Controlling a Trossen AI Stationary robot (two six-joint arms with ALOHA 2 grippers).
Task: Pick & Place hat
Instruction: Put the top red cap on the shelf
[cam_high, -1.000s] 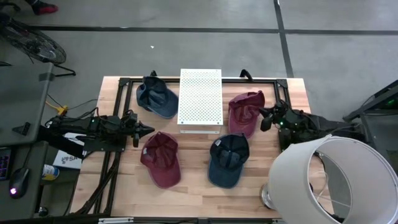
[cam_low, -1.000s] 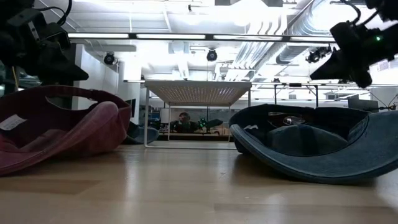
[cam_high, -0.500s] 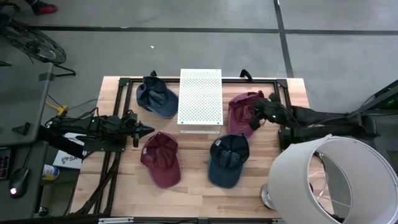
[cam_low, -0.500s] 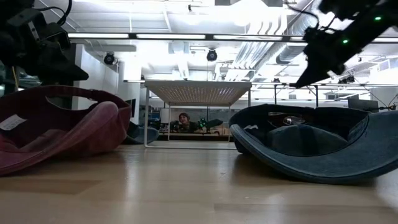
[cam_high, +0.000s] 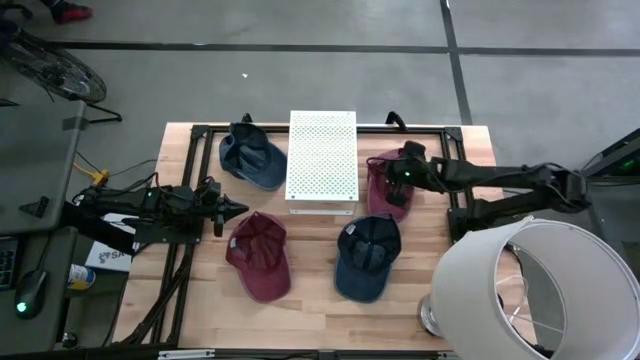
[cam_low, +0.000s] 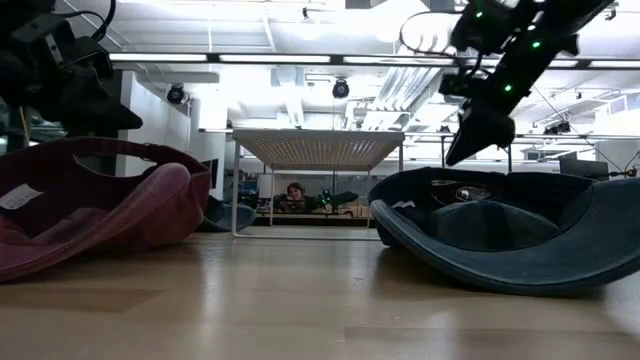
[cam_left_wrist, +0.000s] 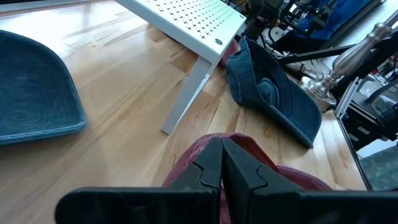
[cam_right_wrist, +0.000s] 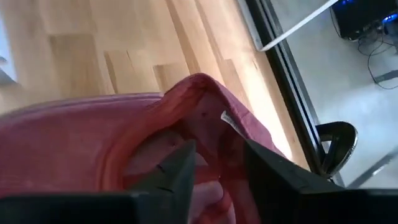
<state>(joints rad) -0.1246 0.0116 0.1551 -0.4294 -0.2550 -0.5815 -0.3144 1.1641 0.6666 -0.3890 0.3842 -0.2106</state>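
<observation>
Next, my right gripper grabs its crown's open edge (cam_right_wrist: 241, 127), to lift the maroon cap onto the white perforated stand.
Four caps lie on the wooden table: a blue one (cam_high: 250, 158) at the far left, a maroon one (cam_high: 260, 256) at the near left, a dark blue one (cam_high: 366, 258) at the near right, and a maroon one (cam_high: 388, 188) at the far right, opening up. My right gripper (cam_high: 398, 172) is open and points down over the far-right maroon cap; in the right wrist view (cam_right_wrist: 217, 171) its fingers stand over the cap's hollow (cam_right_wrist: 149, 130). I cannot tell whether they touch it. My left gripper (cam_high: 238, 209) is shut and empty beside the near-left maroon cap (cam_left_wrist: 261, 158).
A white perforated stand (cam_high: 321, 155) stands at the far middle, between the blue cap and the far-right maroon cap. A black frame (cam_high: 190, 170) runs around the table. A large white lampshade (cam_high: 530, 290) on a metal base rises at the near right corner.
My right gripper has gone toward the table's left edge, from beside the far-right maroon cap to over it, and has tipped to point down at it. The caps have kept still.
</observation>
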